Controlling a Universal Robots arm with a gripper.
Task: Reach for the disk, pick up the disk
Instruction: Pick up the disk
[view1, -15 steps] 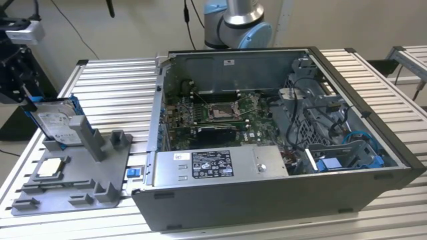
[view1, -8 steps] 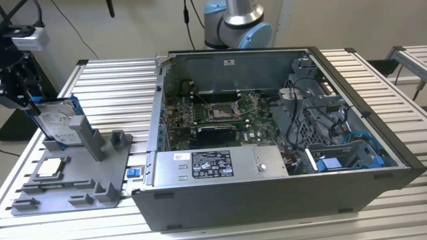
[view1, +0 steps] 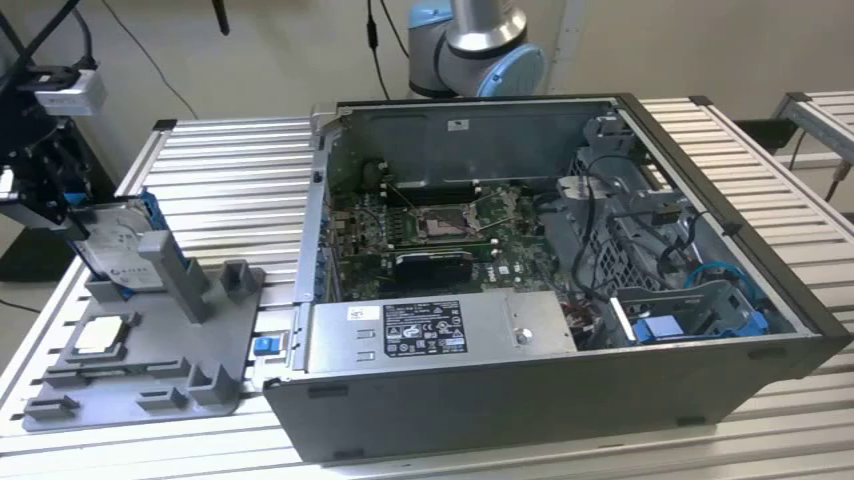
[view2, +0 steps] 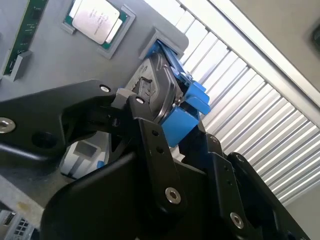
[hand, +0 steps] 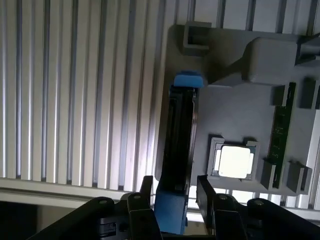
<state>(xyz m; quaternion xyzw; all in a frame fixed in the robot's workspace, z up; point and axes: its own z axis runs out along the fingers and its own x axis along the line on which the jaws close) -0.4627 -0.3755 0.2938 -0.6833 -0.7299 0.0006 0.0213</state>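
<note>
The grey holder's slot (view1: 110, 290) hugs the disk's lower edge, so I need to grab the disk's two flat sides at its upper end (view1: 96, 212) next.
The disk (view1: 118, 250) stands on edge, tilted, in a slot at the back of the grey holder (view1: 147, 375) at the exterior view's left. It is silver-grey with a white label and a blue frame. My gripper (view1: 67, 228) is down over its upper end. In the first wrist view the disk (hand: 180, 130) runs edge-on between the two black fingers (hand: 146, 189) of my gripper (hand: 174, 189), with a narrow gap on each side. In the second wrist view my gripper (view2: 167, 117) straddles the disk (view2: 160, 82) and its blue frame. The gripper is open.
A small square silver chip (view1: 100, 335) lies in a socket on the holder, beside a green memory stick (hand: 281, 130). An open computer case (view1: 534, 400) with a grey metal box (view1: 441, 328) stands close at the exterior view's right. The slatted metal table (view1: 227, 170) lies all around.
</note>
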